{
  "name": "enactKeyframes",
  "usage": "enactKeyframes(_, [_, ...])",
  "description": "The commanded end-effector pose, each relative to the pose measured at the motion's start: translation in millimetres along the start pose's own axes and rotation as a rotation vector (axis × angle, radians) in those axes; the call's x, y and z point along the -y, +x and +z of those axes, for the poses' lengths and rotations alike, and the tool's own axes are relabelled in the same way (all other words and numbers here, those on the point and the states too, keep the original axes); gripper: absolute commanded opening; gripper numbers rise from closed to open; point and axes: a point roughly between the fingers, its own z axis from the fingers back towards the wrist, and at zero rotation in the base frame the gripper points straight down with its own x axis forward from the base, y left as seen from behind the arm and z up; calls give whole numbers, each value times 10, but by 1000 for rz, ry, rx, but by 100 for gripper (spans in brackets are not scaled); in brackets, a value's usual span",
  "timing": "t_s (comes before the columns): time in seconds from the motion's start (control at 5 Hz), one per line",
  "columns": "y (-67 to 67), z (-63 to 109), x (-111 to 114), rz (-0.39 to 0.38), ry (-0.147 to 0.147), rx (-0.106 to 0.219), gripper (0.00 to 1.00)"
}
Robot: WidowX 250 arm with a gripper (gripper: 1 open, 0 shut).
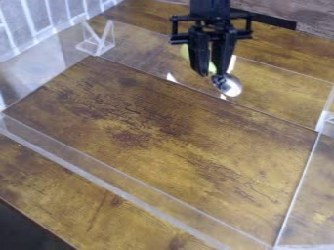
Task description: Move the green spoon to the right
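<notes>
My gripper should keep holding the spoon and move it about 7 cm toward the camera and about 6 cm down before letting go, because the spoon's silver bowl is still above the table.
My black gripper [213, 61] hangs over the far right part of the wooden table, fingers pointing down and shut on the green spoon [220, 74]. A yellow-green handle shows between the fingers. Below them the spoon's shiny silver bowl sticks out, close to the table surface. Whether the bowl touches the wood I cannot tell.
A low clear plastic wall [117, 186] frames the wooden work area [156, 127] on all sides. A small clear stand [94, 41] sits at the back left. White slatted panels [33, 24] fill the far left corner.
</notes>
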Motion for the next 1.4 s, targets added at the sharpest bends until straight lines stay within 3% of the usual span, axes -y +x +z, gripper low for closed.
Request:
enactKeyframes(0.0, [-364,334,-31,-67,-69,77,0])
enactKeyframes(0.4, [-652,48,-60,-216,-16,83,0])
enactKeyframes(0.6, [-702,-102,-104,-296,18,74,0])
enactKeyframes(1.2, [-677,-301,-129,-498,49,55,0])
